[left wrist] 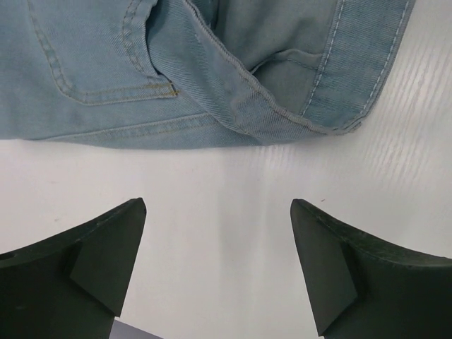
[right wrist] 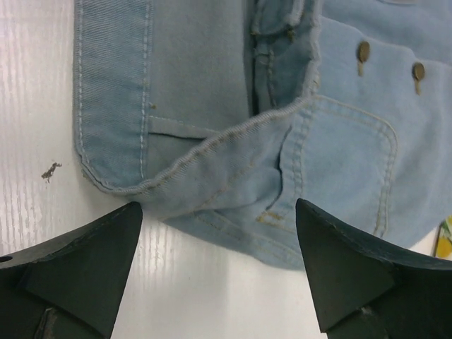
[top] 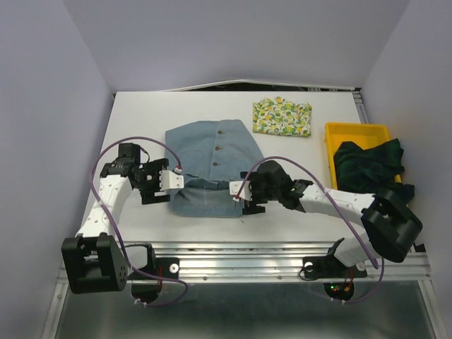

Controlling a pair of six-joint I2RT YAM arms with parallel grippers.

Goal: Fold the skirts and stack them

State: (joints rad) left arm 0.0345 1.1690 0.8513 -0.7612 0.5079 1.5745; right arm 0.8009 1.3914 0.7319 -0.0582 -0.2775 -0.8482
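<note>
My right gripper grabs the light blue-grey skirt by its folded waistband [right wrist: 233, 141] at the skirt's near corner [right wrist: 181, 181] next, to spread it flat for folding.
The light blue-grey skirt [top: 212, 166] lies flat mid-table, its near part folded over itself, buttons up. My left gripper [top: 171, 179] is open at its left edge, the cloth [left wrist: 212, 70] just ahead of the fingers with bare table between them. My right gripper [top: 239, 189] is open at the skirt's right near corner; the folded waistband [right wrist: 233, 141] lies just beyond the fingertips. The lemon-print skirt [top: 282, 117] lies folded at the back right. The dark plaid skirt [top: 367, 162] is bunched in the yellow tray.
The yellow plastic tray [top: 357, 130] stands at the right edge of the white table [top: 141, 113]. A small dark speck [right wrist: 50, 170] lies on the table by the skirt's corner. Grey walls close in both sides.
</note>
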